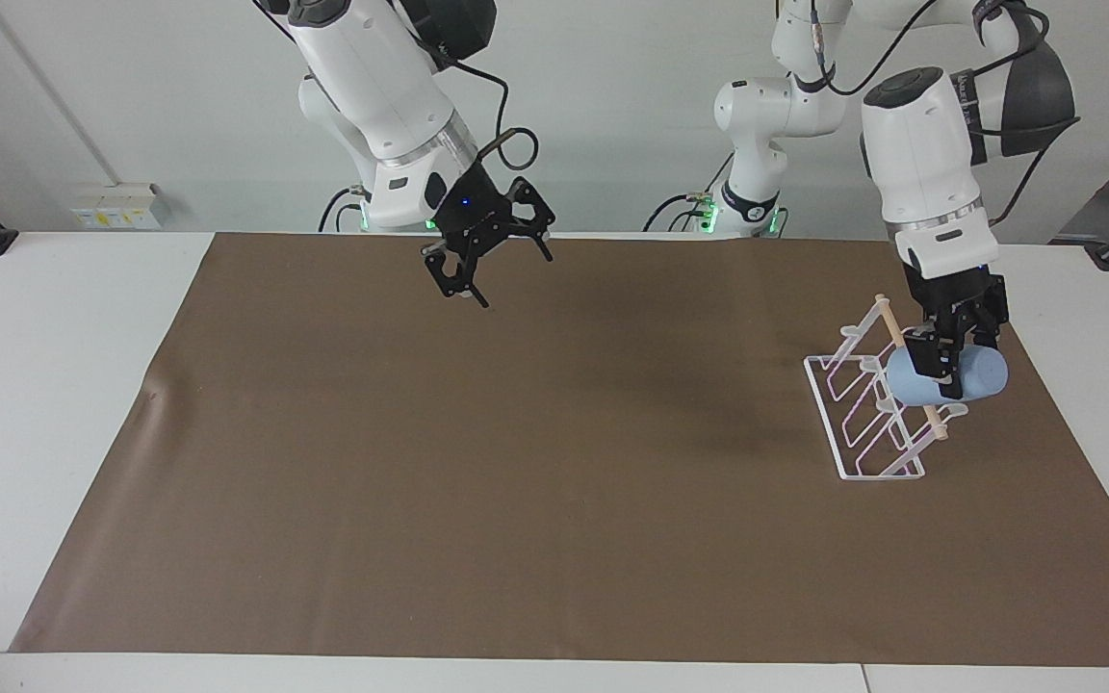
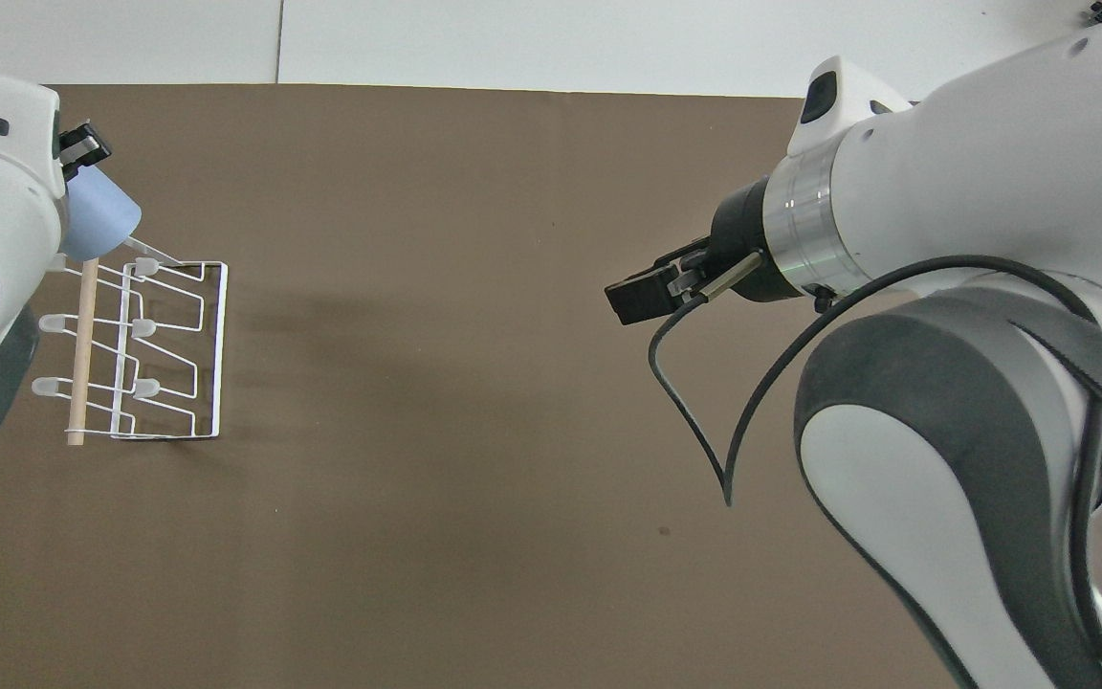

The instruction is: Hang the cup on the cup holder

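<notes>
My left gripper should keep holding the light-blue cup (image 2: 99, 226) for now and lower it about 10 cm onto the pegs before letting go, since the cup still juts past the cup holder's end (image 2: 168, 262), short of them.
The light-blue cup (image 1: 983, 377) lies on its side in the air, with my left gripper (image 1: 940, 371) shut on it from above. It hangs higher than the prongs of the white wire cup holder (image 1: 825, 419), jutting past the cup holder's end. No prong is inside the cup yet. In the overhead view the left arm hides most of the cup (image 2: 99, 226), and the cup holder (image 2: 216, 354) lies at the left arm's end of the mat. My right gripper (image 1: 477, 265) hangs open and holds nothing, over the mat's edge nearest the robots.
A brown mat (image 1: 516, 462) covers most of the white table (image 1: 54, 385). The cup holder's wooden dowel (image 1: 901, 346) slants along its top. The right arm's black cable (image 2: 694, 421) loops below its wrist.
</notes>
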`<state>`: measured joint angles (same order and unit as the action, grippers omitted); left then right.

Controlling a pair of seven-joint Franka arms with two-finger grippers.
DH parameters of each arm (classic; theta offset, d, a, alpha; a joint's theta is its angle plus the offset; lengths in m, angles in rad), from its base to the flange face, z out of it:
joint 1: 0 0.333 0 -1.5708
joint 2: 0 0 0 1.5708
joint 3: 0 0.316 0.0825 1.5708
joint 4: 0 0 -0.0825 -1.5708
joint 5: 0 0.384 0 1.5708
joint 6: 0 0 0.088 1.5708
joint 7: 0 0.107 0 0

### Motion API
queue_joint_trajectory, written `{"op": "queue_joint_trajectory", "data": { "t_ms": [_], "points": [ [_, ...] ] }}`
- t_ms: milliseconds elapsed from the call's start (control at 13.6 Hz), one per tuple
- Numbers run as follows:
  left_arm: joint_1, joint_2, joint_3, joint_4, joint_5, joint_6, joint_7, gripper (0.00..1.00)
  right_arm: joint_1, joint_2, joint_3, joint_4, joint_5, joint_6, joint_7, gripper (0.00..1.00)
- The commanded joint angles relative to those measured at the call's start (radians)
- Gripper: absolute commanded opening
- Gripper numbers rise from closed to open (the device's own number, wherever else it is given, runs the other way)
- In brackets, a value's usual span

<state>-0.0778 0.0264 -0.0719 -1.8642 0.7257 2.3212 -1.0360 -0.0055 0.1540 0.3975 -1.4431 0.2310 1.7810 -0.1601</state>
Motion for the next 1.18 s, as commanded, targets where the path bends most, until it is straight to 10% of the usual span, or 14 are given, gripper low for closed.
{"op": "queue_joint_trajectory", "data": {
  "t_ms": [0, 1102],
  "points": [
    [0.013, -0.020, -0.002, -0.076, 0.046, 0.084, -0.019, 0.00, -0.002, -0.014, -0.014, 0.075, -0.113, -0.144, -0.015, 1.00],
    [0.030, -0.045, 0.000, -0.244, 0.185, 0.202, -0.179, 0.00, -0.005, -0.097, -0.403, 0.009, -0.162, -0.196, -0.130, 1.00]
  ]
}}
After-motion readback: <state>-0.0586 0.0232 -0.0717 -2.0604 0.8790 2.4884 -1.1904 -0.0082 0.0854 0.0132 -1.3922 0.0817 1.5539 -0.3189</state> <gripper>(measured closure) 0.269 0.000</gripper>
